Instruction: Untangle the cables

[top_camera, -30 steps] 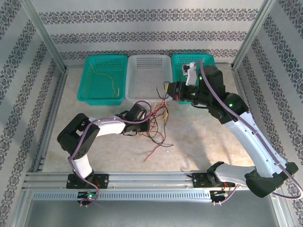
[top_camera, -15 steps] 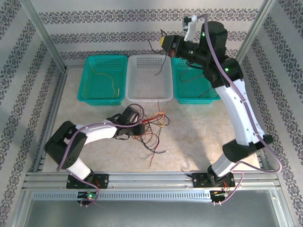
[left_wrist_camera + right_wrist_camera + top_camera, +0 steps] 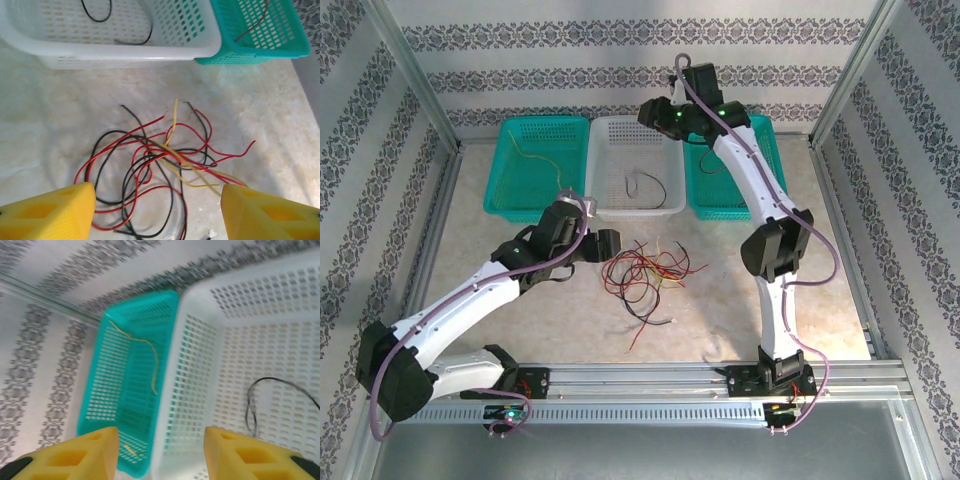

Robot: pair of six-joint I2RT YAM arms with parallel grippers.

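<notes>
The robot's right gripper should grab the yellow cable next, to pull it out of the tangle and hand it to the left gripper.
The cables point(image 3: 648, 272) lie as a loose tangle of red, black and yellow wires on the table in front of the white basket point(image 3: 603, 207). In the left wrist view the cables point(image 3: 159, 159) lie just ahead of my open left gripper point(image 3: 157, 215), nothing between its yellow fingers. From above, the left gripper point(image 3: 607, 242) sits at the tangle's left edge. My right gripper point(image 3: 648, 113) hangs open and empty over the white basket's far rim. A black cable point(image 3: 646, 185) lies inside that basket, seen below the right gripper point(image 3: 162, 455) as a thin loop point(image 3: 249, 407).
A teal basket point(image 3: 506, 172) at the back left holds a yellow cable point(image 3: 546, 160). A second teal basket point(image 3: 722, 207) at the back right holds a red cable point(image 3: 251, 24). Metal frame posts and patterned walls ring the table.
The right gripper opened and the black cable it held dropped into the white basket; that arm swung left. The left gripper opened, let go of the tangle and drew back a little.
</notes>
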